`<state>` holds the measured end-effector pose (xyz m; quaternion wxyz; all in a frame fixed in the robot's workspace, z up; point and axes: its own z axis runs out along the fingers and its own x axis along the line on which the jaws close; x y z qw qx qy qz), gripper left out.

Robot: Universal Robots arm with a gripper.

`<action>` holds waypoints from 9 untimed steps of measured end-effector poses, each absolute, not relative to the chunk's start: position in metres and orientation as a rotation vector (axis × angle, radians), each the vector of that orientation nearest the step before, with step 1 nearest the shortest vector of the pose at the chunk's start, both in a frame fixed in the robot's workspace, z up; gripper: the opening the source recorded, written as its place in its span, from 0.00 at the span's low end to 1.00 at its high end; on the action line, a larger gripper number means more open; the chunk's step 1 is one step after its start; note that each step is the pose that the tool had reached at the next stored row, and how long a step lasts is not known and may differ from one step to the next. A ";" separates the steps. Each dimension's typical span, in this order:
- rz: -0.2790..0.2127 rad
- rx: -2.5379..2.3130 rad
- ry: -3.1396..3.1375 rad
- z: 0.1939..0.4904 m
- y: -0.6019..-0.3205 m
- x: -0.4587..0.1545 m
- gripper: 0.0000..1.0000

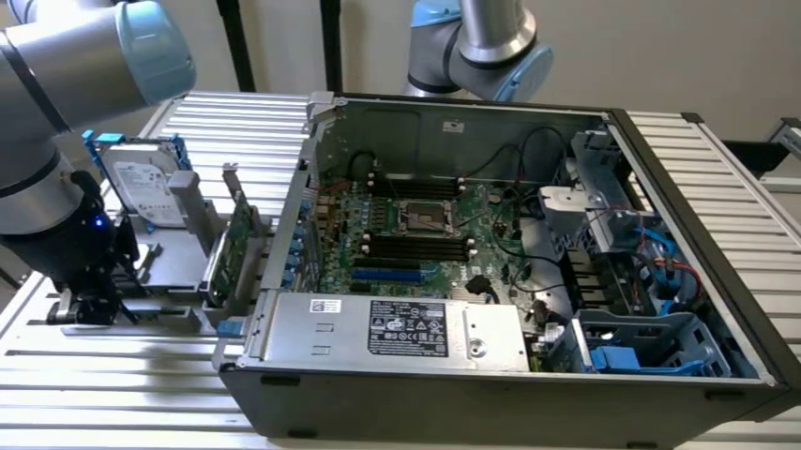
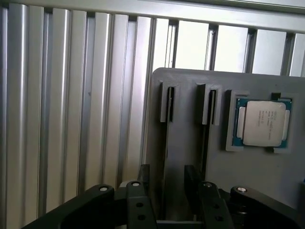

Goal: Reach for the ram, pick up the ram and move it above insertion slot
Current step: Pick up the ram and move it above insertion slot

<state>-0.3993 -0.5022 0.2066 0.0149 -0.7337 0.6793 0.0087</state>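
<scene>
The holder's raised bracket (image 2: 169, 102) hugs the end of the ram, so my gripper next needs to grab the ram by the middle of its long edge (image 2: 165, 183) to pick it up.
My gripper (image 2: 167, 180) is open and hangs low over a grey holder block (image 2: 186, 138). Its two black fingers (image 2: 144, 175) stand on either side of a thin dark strip (image 2: 165, 148) that runs along one of the block's slots. That strip looks like the ram seen edge-on, and the fingers are not touching it. A second such strip (image 2: 208, 133) lies in the neighbouring slot. In the exterior view the gripper (image 1: 90, 307) sits at the left, over the holder (image 1: 163, 281) beside the open computer case (image 1: 501, 375). The dark insertion slots (image 1: 414, 247) lie on the motherboard inside the case.
A processor chip (image 2: 262, 123) sits in a pocket of the holder. A hard drive (image 1: 144, 187) and a green expansion card (image 1: 233, 251) stand upright on the holder between gripper and case. A second arm (image 1: 482, 47) rises behind the case. The table is ribbed aluminium (image 1: 113, 384).
</scene>
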 end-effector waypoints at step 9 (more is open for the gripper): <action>0.034 -2.287 2.117 0.201 -0.502 -0.398 0.42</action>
